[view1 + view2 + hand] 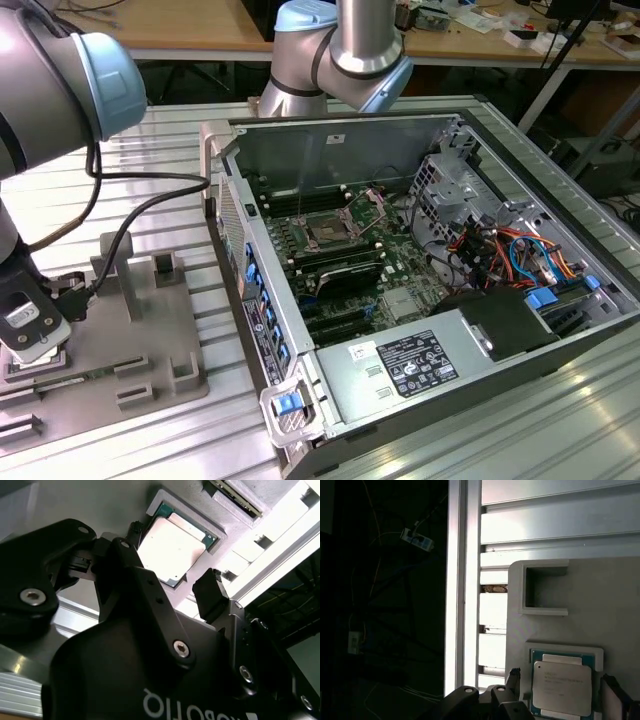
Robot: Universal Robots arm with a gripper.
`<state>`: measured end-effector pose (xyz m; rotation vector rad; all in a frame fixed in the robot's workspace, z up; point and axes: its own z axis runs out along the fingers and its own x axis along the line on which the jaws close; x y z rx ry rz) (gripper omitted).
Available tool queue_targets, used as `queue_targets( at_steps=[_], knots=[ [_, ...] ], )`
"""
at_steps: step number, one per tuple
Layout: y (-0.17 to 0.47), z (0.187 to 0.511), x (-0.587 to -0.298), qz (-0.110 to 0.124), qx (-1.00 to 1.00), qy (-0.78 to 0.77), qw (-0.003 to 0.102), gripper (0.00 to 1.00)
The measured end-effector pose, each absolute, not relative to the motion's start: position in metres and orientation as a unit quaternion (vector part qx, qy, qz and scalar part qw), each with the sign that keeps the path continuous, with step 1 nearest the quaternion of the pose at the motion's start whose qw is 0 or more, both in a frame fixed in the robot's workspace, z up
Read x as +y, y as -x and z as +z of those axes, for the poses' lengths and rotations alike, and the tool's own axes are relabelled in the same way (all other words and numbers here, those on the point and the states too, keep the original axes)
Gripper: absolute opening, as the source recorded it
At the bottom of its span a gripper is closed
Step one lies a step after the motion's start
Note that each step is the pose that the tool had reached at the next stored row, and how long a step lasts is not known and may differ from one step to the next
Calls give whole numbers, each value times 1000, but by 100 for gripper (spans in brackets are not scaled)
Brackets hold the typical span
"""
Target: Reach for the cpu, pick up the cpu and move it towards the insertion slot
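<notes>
My gripper needs to pick up the cpu next. It needs to grip the cpu by its exposed side edges, since the recess wall (565,647) hugs the end and corners of the cpu.
The cpu (175,542) (562,686) lies flat in a square recess of the grey fixture plate (150,340); its top is pale metal with a thin green rim. My gripper (165,565) (562,692) hangs open just over it, with one black finger (514,680) on each side of the chip and a gap to both. In the exterior view the gripper (35,330) is low over the plate's end at that view's left. The insertion slot (328,232) sits inside the open computer case, its metal bracket (372,205) swung up.
The open computer case (430,150) takes up the exterior view's right, with cables and a power supply (415,365) inside. A black cable (130,215) loops from the arm through the air above the slatted aluminium table (170,160) to the gripper. An empty rectangular pocket (545,587) sits beside the cpu recess, near the table edge (455,580).
</notes>
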<state>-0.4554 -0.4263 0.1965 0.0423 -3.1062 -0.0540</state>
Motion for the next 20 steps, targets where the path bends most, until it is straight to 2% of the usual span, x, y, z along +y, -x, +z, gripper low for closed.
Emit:
queue_targets(
  at_steps=[20],
  knots=[
    [455,189,-426,-14,-1000,-7,17,69]
  ],
)
